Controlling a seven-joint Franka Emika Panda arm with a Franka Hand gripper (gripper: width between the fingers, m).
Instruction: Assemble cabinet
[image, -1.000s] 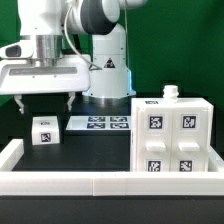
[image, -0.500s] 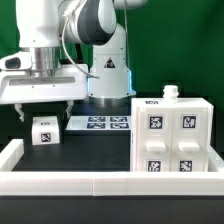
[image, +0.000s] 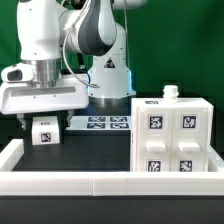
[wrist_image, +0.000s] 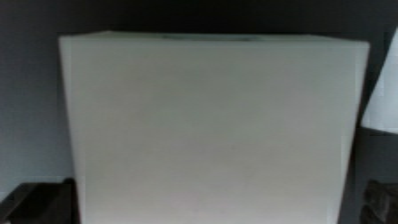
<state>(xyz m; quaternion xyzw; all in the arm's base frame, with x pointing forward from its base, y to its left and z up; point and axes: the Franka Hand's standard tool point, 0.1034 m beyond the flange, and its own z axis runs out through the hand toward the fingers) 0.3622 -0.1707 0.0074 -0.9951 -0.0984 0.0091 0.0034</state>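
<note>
My fingers reach down on both sides of the small white piece in the wrist view. My gripper should close on the piece.
The large white cabinet body (image: 172, 135) stands at the exterior view's right, with several square tags on its front and a small white piece (image: 171, 92) on top. A small white tagged cabinet piece (image: 44, 131) lies on the black table at the exterior view's left. My gripper (image: 44, 123) is open and lowered over this piece, one finger on each side of it. In the wrist view the piece (wrist_image: 205, 130) fills most of the frame, with a dark fingertip (wrist_image: 32, 205) just beside its edge. I cannot tell whether the fingers touch it.
The marker board (image: 100, 124) lies flat behind the small piece, in front of the robot base. A long low white border wall (image: 100, 183) runs along the table's front and up the exterior view's left side. Another white edge (wrist_image: 381, 95) shows in the wrist view.
My gripper has come down over the last second, from above the small piece to around it. The small piece and the cabinet body have not moved.
</note>
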